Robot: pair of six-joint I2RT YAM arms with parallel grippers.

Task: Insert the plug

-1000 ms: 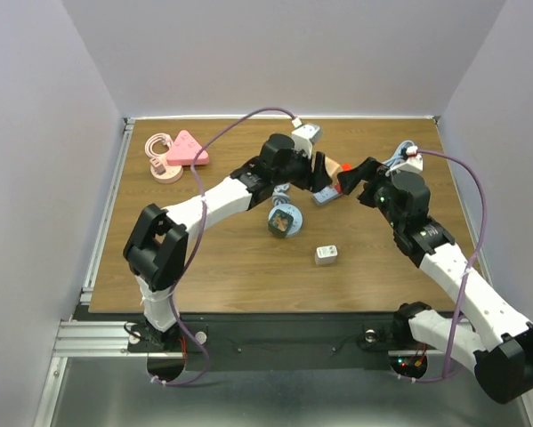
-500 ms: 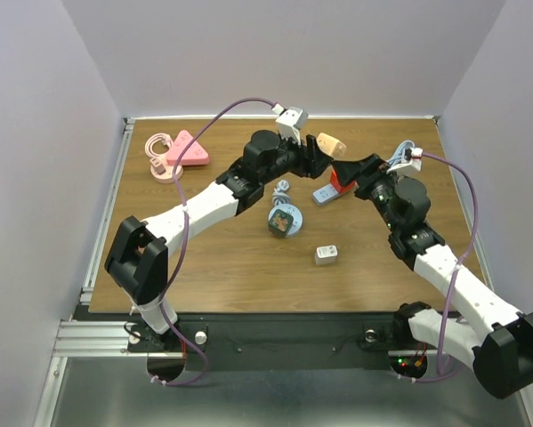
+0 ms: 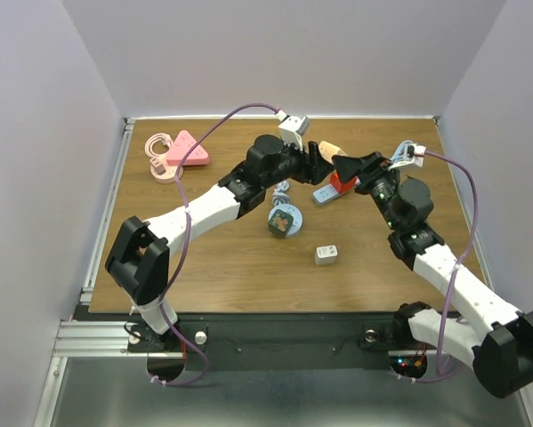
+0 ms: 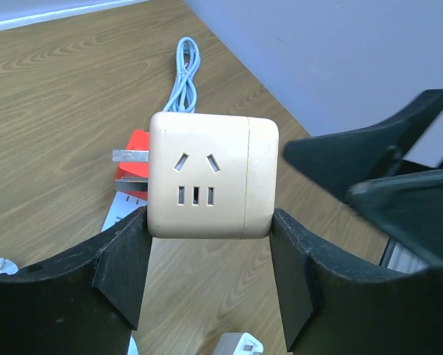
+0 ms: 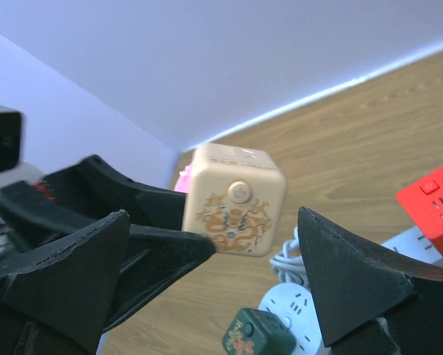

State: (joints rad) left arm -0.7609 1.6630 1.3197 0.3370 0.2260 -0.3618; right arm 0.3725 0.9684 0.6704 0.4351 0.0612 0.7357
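Note:
My right gripper is to grab the beige cube next from its dragon-print side (image 3: 334,151) (image 5: 235,213), across the cube's sides, so the cube's prongs stay free to insert.
The plug (image 4: 210,174) is a beige cube with metal prongs on one side, socket holes on one face and a dragon print with a button on another (image 5: 236,200). My left gripper (image 4: 208,225) is shut on it, one finger on each side, holding it above the table (image 3: 331,147). My right gripper (image 5: 213,214) is open and faces the cube from the right; its fingers (image 4: 376,148) are close to the cube and apart from it. Below lies a white power strip (image 3: 324,194) with a red cube (image 3: 339,182) on it.
A green cube (image 3: 284,222) sits on a round white socket (image 5: 295,310), with a coiled white cable (image 4: 184,74) nearby. A small white cube (image 3: 327,255) lies nearer the front. A pink triangular strip (image 3: 186,149) and its coiled cord (image 3: 164,165) are at the back left.
My left gripper has lifted the beige cube up and away from the power strip. My right gripper has swung left and up, closing in on the cube.

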